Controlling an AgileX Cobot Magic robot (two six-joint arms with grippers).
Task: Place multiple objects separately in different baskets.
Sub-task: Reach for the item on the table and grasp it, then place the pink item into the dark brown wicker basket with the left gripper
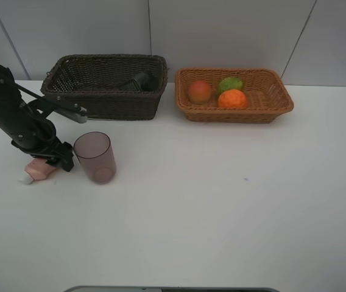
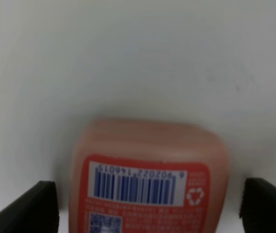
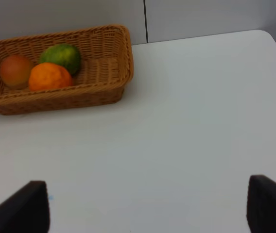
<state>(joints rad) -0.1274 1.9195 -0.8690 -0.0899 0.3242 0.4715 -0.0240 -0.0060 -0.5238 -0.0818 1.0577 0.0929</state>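
My left gripper closes on the pink tube (image 1: 38,171) next, since my fingers stand on either side of it.
The pink tube (image 1: 38,171) with its white cap lies on the table at the left. My left gripper (image 1: 50,160) stands open over it, and in the left wrist view the pink tube (image 2: 147,174) sits between the fingers (image 2: 28,211) with a small gap on each side. A translucent mauve cup (image 1: 94,156) stands upright just right of the tube. The dark pump bottle (image 1: 137,82) lies in the dark brown basket (image 1: 118,106). The orange-tan basket (image 1: 234,115) holds the peach-like fruit (image 1: 200,91), green fruit (image 1: 230,84) and orange (image 1: 232,99). My right gripper (image 3: 146,208) is open over bare table and holds nothing.
Both baskets stand side by side along the back wall. The white table (image 1: 222,201) stretches wide in front of them. In the right wrist view the orange-tan basket (image 3: 55,99) lies ahead of the right gripper, some way off.
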